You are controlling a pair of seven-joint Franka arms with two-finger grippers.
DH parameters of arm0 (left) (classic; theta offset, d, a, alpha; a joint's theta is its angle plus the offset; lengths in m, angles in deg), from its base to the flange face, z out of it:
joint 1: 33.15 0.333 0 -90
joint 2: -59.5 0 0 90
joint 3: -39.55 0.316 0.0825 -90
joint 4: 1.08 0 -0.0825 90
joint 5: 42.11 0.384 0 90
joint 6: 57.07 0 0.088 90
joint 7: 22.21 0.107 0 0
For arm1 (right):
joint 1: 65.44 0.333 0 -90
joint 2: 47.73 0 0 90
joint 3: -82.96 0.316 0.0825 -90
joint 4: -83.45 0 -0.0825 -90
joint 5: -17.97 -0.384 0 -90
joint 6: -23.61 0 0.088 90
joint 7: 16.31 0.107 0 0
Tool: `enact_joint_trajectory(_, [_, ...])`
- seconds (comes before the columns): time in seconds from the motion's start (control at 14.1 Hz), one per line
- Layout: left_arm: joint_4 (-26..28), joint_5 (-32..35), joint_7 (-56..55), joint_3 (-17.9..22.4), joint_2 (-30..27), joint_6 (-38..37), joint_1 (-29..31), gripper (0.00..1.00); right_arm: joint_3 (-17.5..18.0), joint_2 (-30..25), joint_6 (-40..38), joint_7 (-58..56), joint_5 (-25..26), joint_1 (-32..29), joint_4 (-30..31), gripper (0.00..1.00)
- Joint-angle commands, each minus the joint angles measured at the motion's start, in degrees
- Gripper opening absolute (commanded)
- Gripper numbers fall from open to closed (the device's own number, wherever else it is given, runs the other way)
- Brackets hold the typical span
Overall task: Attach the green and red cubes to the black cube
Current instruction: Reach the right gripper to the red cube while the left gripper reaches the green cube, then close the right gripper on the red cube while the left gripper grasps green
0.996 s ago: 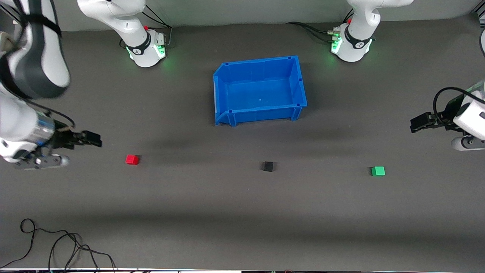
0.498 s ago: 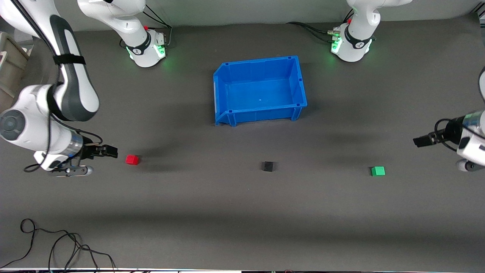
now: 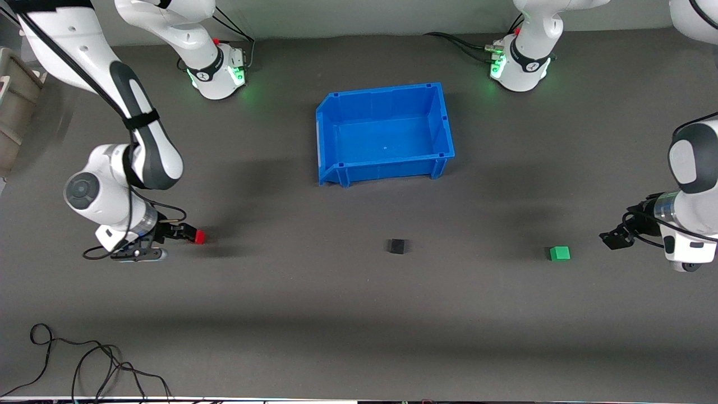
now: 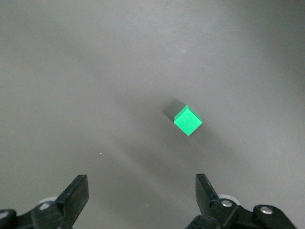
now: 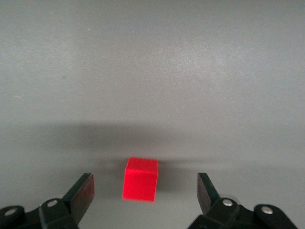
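My left gripper grabs the green cube (image 3: 559,253) by its opposite sides next, to attach it to the black cube.
The red cube (image 3: 197,237) (image 5: 140,179) lies on the dark table toward the right arm's end. My right gripper (image 3: 188,232) (image 5: 145,191) is low at the cube, open, with the cube just beyond its two fingertips and touching neither. A black cube (image 3: 396,246) sits alone mid-table, nearer the front camera than the bin. The green cube (image 3: 559,253) (image 4: 188,120) rests toward the left arm's end. My left gripper (image 3: 611,238) (image 4: 142,193) is open beside it, a short way off, with nothing between its fingers.
A blue bin (image 3: 441,126) stands open and hollow mid-table, farther from the front camera than the cubes. Loose black cables (image 3: 84,365) lie at the table's near edge toward the right arm's end. A beige box (image 3: 14,95) sits at that end's edge.
Both arms came down and inward. The right gripper closed in on the red cube and now hovers just short of it. The left gripper dropped toward the green cube.
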Motion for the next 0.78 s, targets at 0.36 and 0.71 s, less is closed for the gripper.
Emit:
enact_joint_trajectory(0.36, [3.9,-2.7,-33.6,-0.1,10.5,16.2,0.1,0.97,0.0,6.0,6.4,3.6,-1.1,0.5,-0.3,0.95])
enact_joint_trajectory(0.71, [-1.1,-5.3,-48.6,-0.1,16.8,21.2,-0.4,0.96,0.1,6.2,6.3,3.6,-1.1,0.6,0.1,0.92])
